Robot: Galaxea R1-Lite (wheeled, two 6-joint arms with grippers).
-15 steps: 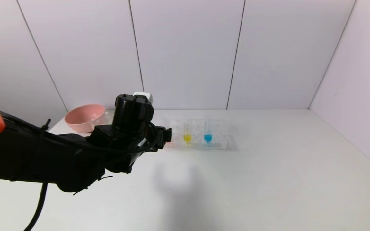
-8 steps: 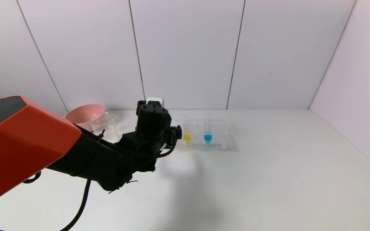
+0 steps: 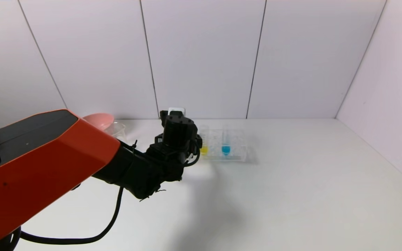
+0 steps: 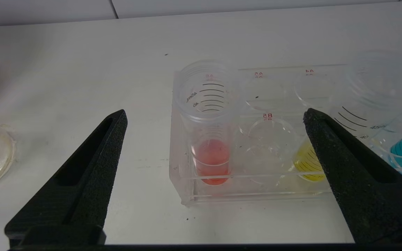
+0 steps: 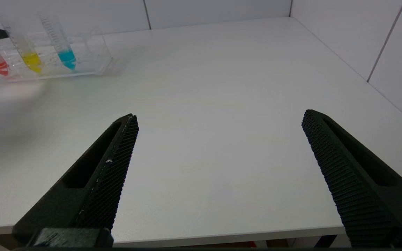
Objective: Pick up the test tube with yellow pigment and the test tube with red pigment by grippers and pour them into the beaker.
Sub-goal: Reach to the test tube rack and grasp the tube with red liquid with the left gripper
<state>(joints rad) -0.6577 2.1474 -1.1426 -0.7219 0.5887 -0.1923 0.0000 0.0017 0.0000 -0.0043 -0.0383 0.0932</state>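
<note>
I should close my left gripper now, because in the left wrist view its fingers would hold the red tube's upper part (image 4: 208,121), over the rack (image 4: 257,195).
The red-pigment tube (image 4: 210,153) stands in the end slot of a clear rack (image 4: 257,195). The yellow-pigment tube (image 4: 307,162) stands two slots along. My left gripper (image 4: 215,112) is open, close in front of the rack, with the red tube between its wide-spread fingers and apart from both. In the head view the left gripper (image 3: 187,141) hides the red tube; the yellow tube (image 3: 203,150) shows beside it. The beaker (image 3: 118,129) shows partly behind my left arm. My right gripper (image 5: 220,114) is open and empty over the table's near edge.
A blue-liquid tube (image 3: 225,149) stands in the rack right of the yellow one. A pink bowl (image 3: 98,118) sits at the back left behind the arm. The right wrist view shows the rack (image 5: 92,66) far off across bare white table (image 5: 222,87).
My left arm has reached forward and to the right up to the rack's left end. It now covers most of the bowl and beaker.
</note>
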